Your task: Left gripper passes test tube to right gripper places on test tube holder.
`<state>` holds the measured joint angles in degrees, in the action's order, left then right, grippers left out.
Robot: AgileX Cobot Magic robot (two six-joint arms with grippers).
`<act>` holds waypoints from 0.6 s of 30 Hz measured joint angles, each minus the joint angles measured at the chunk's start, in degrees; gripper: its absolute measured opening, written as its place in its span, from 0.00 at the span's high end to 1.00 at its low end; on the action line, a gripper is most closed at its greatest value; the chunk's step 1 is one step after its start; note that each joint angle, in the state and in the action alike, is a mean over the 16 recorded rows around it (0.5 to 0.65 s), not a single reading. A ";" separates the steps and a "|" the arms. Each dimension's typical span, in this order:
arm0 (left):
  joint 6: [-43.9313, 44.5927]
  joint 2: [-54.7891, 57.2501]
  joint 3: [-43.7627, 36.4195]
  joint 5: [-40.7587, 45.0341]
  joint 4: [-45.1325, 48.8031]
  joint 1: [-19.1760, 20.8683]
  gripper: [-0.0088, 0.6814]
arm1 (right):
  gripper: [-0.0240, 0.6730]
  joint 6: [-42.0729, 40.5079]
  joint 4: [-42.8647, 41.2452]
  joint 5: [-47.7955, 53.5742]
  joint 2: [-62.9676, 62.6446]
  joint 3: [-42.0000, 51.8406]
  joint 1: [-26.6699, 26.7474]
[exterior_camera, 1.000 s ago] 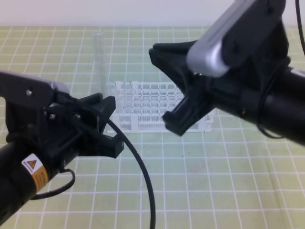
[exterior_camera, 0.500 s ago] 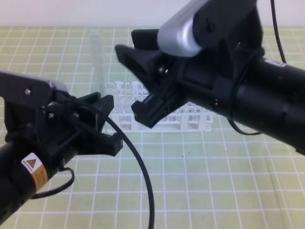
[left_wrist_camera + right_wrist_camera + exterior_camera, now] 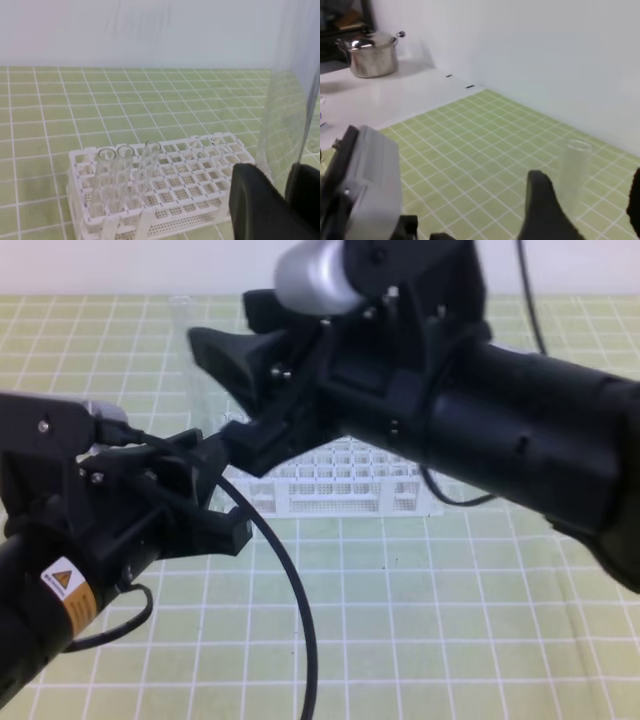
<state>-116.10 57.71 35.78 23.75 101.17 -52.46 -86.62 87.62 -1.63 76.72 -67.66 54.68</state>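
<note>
I should grab the test tube with my right gripper by its bare upper end below its rim (image 3: 186, 325) (image 3: 576, 159) next, because my left gripper's fingers cover the bottom of the test tube.
My left gripper (image 3: 220, 492) sits low on the left, shut on the test tube (image 3: 190, 320), which stands upright above it and is faint in the exterior high view. In the left wrist view the test tube (image 3: 295, 100) rises between the black fingers (image 3: 257, 205). My right gripper (image 3: 215, 390) has reached across from the right and is open, its jaws just short of the tube. In the right wrist view the test tube (image 3: 574, 172) stands between the fingers (image 3: 545, 210), apart from them. The white test tube holder (image 3: 345, 485) lies behind, partly hidden by the right arm.
Three other clear tubes (image 3: 122, 175) stand in the left end of the test tube holder (image 3: 200, 200). A black cable (image 3: 290, 590) loops from the left arm over the green grid mat (image 3: 450, 620). A steel pot (image 3: 372, 52) stands on a white counter beyond the mat.
The right arm has swung left across the test tube holder with its jaws open, ending just short of the upright tube. The left gripper has shifted slightly, still holding the tube.
</note>
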 joint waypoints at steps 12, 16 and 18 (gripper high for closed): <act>-0.52 -0.05 0.00 0.34 0.33 -0.03 0.95 | 0.48 -0.01 1.29 0.37 4.73 -3.82 0.00; -0.65 -0.03 0.00 0.34 0.19 -0.03 0.95 | 0.48 -0.01 1.44 0.01 5.91 -4.73 0.00; -0.70 -0.05 0.00 0.37 0.35 -0.03 0.95 | 0.48 -0.01 1.50 -0.18 6.49 -5.21 0.00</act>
<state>-116.80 57.66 35.77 24.12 101.52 -52.49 -86.62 89.12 -1.81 83.21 -72.87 54.68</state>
